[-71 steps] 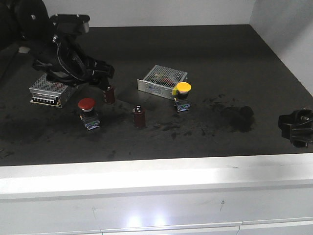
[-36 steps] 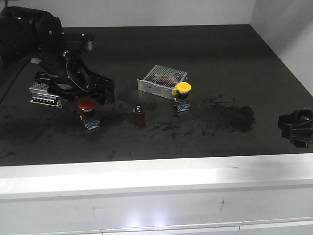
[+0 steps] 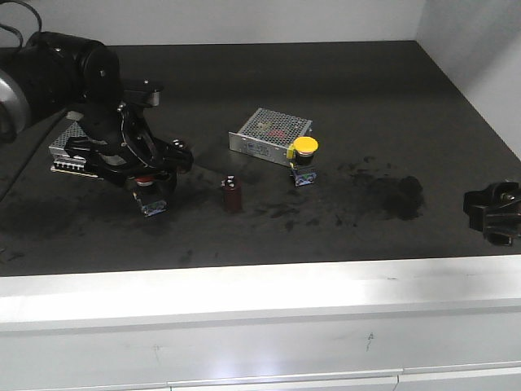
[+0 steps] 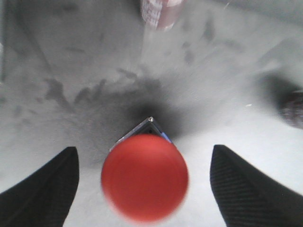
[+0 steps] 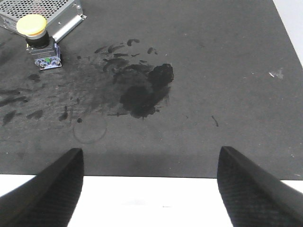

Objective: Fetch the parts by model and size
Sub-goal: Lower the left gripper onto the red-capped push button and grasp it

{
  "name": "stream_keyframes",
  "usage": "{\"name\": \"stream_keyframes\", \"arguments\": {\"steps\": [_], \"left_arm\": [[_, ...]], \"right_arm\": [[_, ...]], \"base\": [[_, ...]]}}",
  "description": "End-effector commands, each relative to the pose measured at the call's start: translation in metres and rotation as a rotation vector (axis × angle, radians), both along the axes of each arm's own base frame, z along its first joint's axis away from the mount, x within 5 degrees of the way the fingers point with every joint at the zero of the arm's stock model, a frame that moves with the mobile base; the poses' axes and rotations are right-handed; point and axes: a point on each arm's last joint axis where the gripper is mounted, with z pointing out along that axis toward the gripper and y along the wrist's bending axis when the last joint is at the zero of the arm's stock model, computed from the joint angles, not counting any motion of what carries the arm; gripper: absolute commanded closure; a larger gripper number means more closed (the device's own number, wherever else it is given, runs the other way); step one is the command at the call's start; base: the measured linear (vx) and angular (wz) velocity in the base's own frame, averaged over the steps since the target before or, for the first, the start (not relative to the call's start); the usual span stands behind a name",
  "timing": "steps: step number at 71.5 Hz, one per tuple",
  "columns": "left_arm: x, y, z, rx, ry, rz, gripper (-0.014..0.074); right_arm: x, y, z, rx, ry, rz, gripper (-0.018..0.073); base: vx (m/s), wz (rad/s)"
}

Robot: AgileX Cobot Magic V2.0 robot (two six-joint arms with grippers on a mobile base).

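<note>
The red-capped push button (image 3: 151, 201) is the requested button, so my left gripper should grip it next by its red cap (image 3: 145, 179) to fetch it.
The red-capped push button (image 4: 144, 177) stands on the dark mat, its cap between the two black fingers (image 4: 42, 189) of my left gripper (image 4: 144, 191), which is open and not touching it. In the front view the left gripper (image 3: 146, 181) covers the red cap, and only the labelled base (image 3: 152, 206) shows below it. The yellow-capped push button (image 3: 304, 147) stands upright against a silver box and also shows as the yellow button (image 5: 32, 24) at the top left of the right wrist view. My right gripper (image 3: 492, 212) hangs open and empty at the mat's front right edge.
Two perforated silver power supply boxes lie at the left (image 3: 77, 151) and centre (image 3: 270, 134). A dark red capacitor (image 3: 232, 195) stands between the two buttons. Another capacitor (image 4: 158, 12) shows beyond the red cap. The white table edge (image 5: 151, 198) runs under my right gripper.
My left arm has come down and toward the front, from beside the left box to directly over the red button, now covering its cap and the capacitor behind it. The right arm has not moved.
</note>
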Motion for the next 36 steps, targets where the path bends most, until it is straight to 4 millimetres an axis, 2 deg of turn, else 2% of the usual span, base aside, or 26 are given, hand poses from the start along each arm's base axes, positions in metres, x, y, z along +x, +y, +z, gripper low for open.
{"name": "stream_keyframes", "arguments": {"steps": [1,6,13,29,36], "left_arm": [[-0.003,0.0,0.03,-0.037,-0.102,0.009,0.0063],[-0.002,0.0,0.03,-0.039,-0.107,0.009,0.0107],[-0.001,-0.001,0.028,-0.038,-0.106,0.009,0.0227],[-0.002,-0.001,0.038,-0.047,-0.161,0.001,0.0604],[-0.009,-0.002,0.052,-0.046,-0.21,-0.012,0.0605]], "right_arm": [[0.003,0.0,0.017,-0.003,-0.099,0.01,0.0002],[0.003,0.0,0.017,-0.004,-0.095,0.009,0.0002],[0.003,0.0,0.016,-0.004,-0.091,0.009,0.0002],[0.003,0.0,0.016,-0.004,-0.089,0.009,0.0002],[0.002,0.0,0.016,-0.004,-0.088,0.009,0.0002]], "base": [[0.0,0.0],[0.0,0.0],[0.0,0.0],[0.0,0.0],[0.0,0.0]]}}
